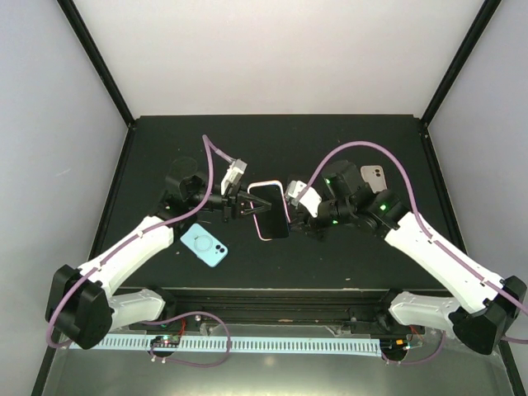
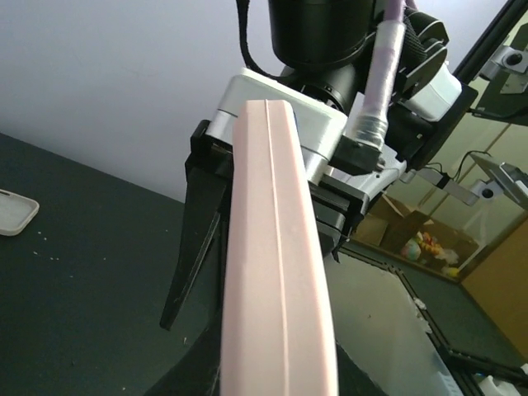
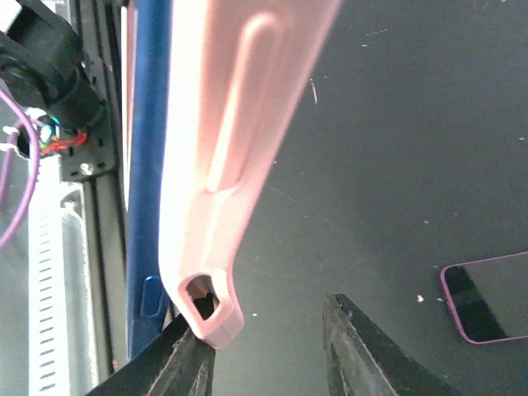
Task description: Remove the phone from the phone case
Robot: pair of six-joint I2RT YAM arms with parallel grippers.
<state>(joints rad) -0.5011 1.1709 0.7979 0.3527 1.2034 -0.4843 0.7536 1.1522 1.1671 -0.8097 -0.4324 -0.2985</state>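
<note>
I will next pinch only the pink case's peeled edge (image 1: 288, 220) (image 3: 212, 302) with my right gripper, and the phone's blue edge stays free for taking the phone out.
The phone (image 1: 271, 211), dark screen up inside a pink phone case (image 1: 262, 185), hangs above the table's middle between both arms. My left gripper (image 1: 241, 205) is shut on its left edge. In the left wrist view the case's pink side (image 2: 276, 272) fills the middle and hides my fingertips. My right gripper (image 1: 294, 206) is at the right edge. In the right wrist view the pink case (image 3: 219, 165) is peeled away from the phone's blue edge (image 3: 147, 165). My right gripper (image 3: 268, 356) stands open there, the case corner resting against one finger (image 3: 177, 363), the other finger (image 3: 363, 355) apart.
A light blue phone (image 1: 205, 244) lies back up near the table's front left. A beige phone (image 1: 373, 175) lies behind my right arm, seen also as a pale object (image 2: 15, 213) on the table. A purple-rimmed phone (image 3: 487, 297) lies flat on the dark table.
</note>
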